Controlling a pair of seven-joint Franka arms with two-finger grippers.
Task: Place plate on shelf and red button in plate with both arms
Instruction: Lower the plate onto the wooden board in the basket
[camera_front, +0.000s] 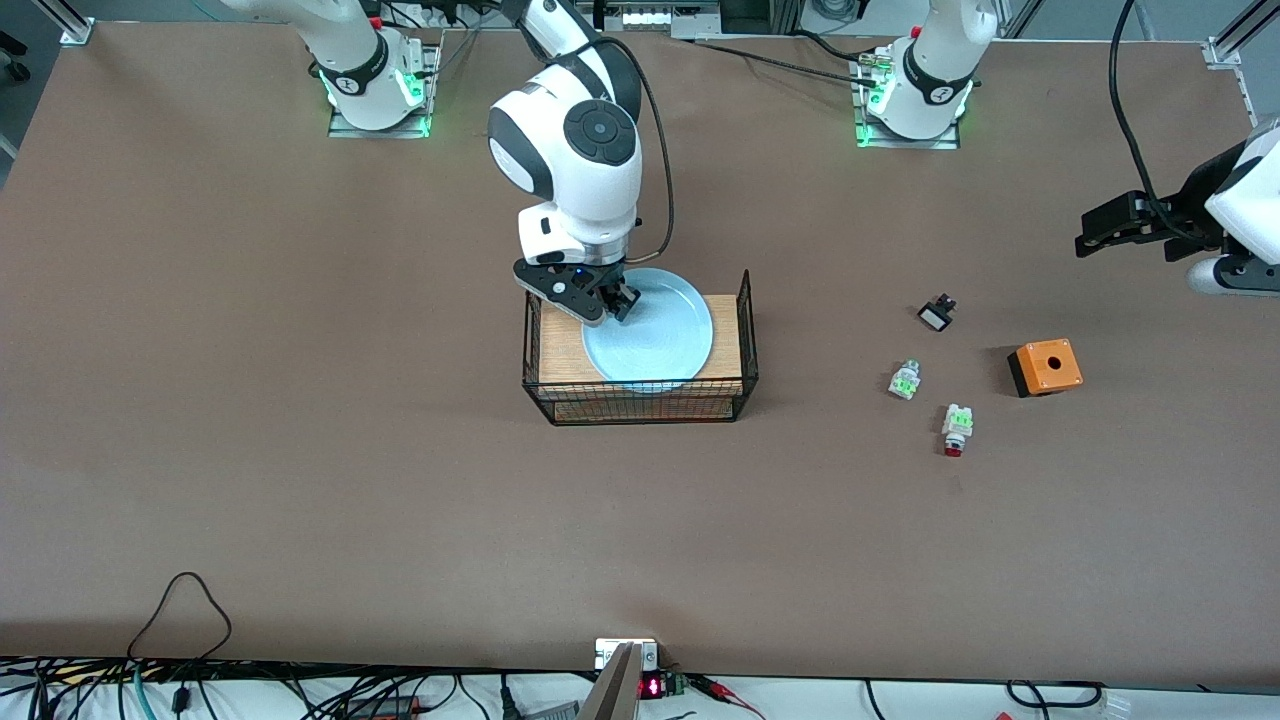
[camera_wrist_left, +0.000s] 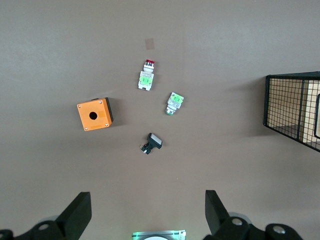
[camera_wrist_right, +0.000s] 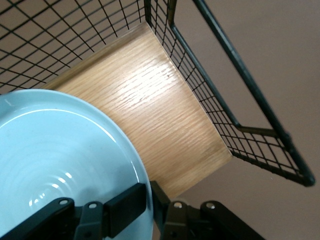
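Note:
The light-blue plate (camera_front: 655, 340) is over the wooden board (camera_front: 560, 352) inside the basket's rim and would lie in the basket, so it is time for my right gripper to release now.
The pale light-blue plate (camera_front: 655, 340) is over the wooden board (camera_front: 560, 352) inside the black wire basket (camera_front: 746, 330) at mid-table. My right gripper (camera_front: 618, 303) is shut on the plate's rim at the edge toward the robots' bases. In the right wrist view, one finger lies on the plate (camera_wrist_right: 55, 150) and the other under its rim, around my right gripper's midpoint (camera_wrist_right: 150, 194). The red button (camera_front: 956, 428), white with green clips and a red cap, lies on the table toward the left arm's end (camera_wrist_left: 146, 77). My left gripper (camera_front: 1110, 235) is open and empty, high over that end (camera_wrist_left: 147, 205).
Beside the red button lie a similar white-green part (camera_front: 905, 379) without a red cap, a small black part (camera_front: 937, 314) and an orange box with a hole (camera_front: 1045, 367). The basket's wire walls (camera_wrist_right: 210, 100) rise around the board. Cables lie along the table's front edge.

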